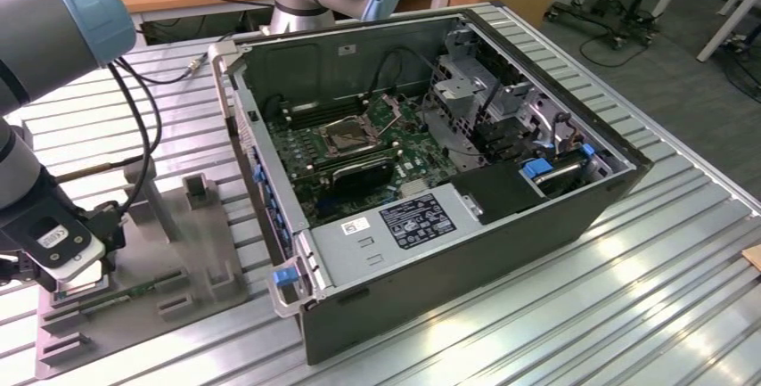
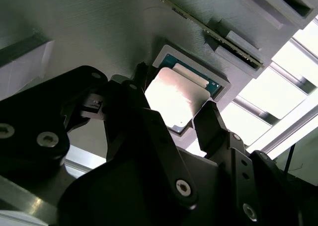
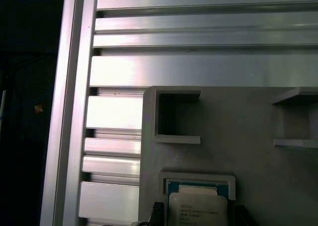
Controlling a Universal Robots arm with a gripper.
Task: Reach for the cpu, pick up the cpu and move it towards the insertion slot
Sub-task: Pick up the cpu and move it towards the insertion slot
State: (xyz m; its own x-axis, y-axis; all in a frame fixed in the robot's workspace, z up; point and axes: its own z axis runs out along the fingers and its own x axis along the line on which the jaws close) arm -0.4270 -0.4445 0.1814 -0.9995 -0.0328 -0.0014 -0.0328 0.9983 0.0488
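The raised side of the pocket wraps around the end and corners of the cpu. My gripper should grab the cpu (image 2: 175,93) by its bare side edges next.
The cpu (image 2: 175,93) is a small square chip with a pale silver top, lying flat in a shallow pocket of the grey fixture plate (image 1: 208,252). In both wrist views my gripper (image 2: 174,101) is open, with one black finger (image 2: 138,82) on each side of the chip and a narrow gap to its edges. The first wrist view has the cpu (image 3: 198,208) at the picture's edge, between the fingertips (image 3: 157,210). At the exterior view's left, the gripper (image 1: 66,283) hangs low over the plate and hides the chip. The insertion slot (image 1: 353,136), a shiny frame with a dark centre, sits on the motherboard inside the open case.
The open computer case (image 1: 476,252) lies on the slatted aluminium table (image 1: 666,252), right of the fixture plate. The plate carries raised grey blocks (image 1: 196,192) and a long green circuit strip (image 1: 134,294). Black cables (image 1: 141,127) hang beside the arm.
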